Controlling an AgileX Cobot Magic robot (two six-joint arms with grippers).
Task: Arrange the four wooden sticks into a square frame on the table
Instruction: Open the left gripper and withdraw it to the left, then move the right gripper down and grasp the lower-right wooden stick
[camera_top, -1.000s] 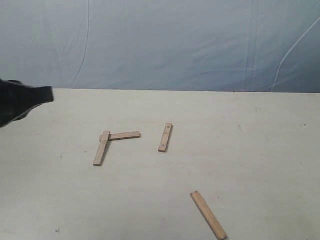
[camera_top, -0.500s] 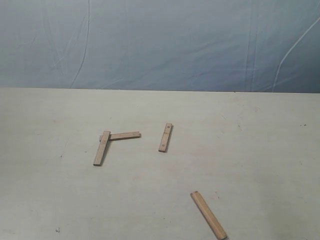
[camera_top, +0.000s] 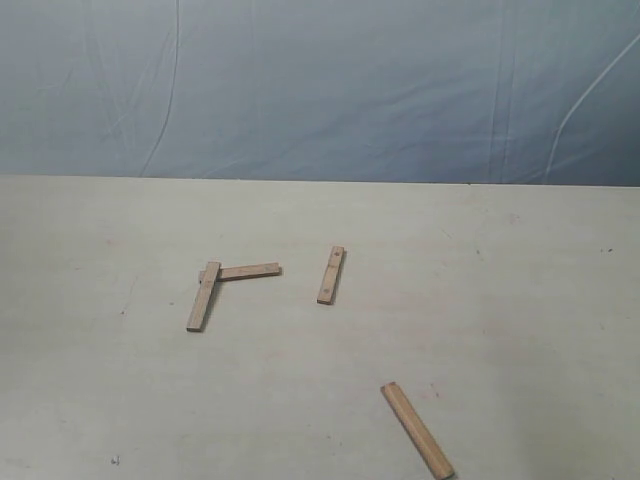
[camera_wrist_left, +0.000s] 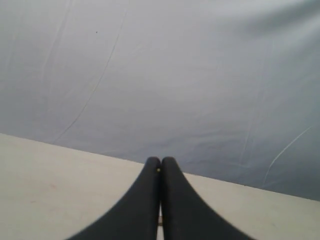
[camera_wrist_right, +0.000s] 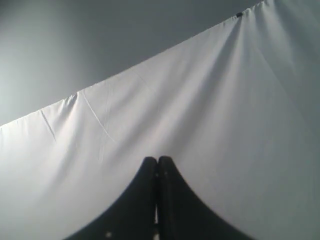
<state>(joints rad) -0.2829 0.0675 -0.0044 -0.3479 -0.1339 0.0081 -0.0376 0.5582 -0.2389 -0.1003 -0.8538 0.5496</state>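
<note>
My right gripper takes the slanted wooden stick by its middle (camera_top: 417, 431) next, so its ends stay free to complete the square frame.
Four tan wooden sticks lie on the beige table (camera_top: 520, 300) in the exterior view. One stick (camera_top: 203, 296) lies left of centre, its far end overlapping the end of a second stick (camera_top: 246, 271) that runs sideways. A third stick (camera_top: 331, 275) rests alone near the centre. The fourth stick (camera_top: 417, 430) lies slanted at the front edge of the view. No closed outline exists. Neither arm appears in the exterior view. My left gripper (camera_wrist_left: 160, 161) is shut with nothing in it, above the table. My right gripper (camera_wrist_right: 157, 160) is shut and empty, facing the cloth.
A pale blue-grey cloth backdrop (camera_top: 320, 90) hangs behind the table's far edge. The left wrist view shows the same cloth (camera_wrist_left: 200, 75) and a strip of table (camera_wrist_left: 45, 190). Small dark specks (camera_top: 114, 461) dot the table surface.
A second ago a dark arm part showed at the left edge of the exterior view; it has withdrawn out of sight. The sticks have not moved.
</note>
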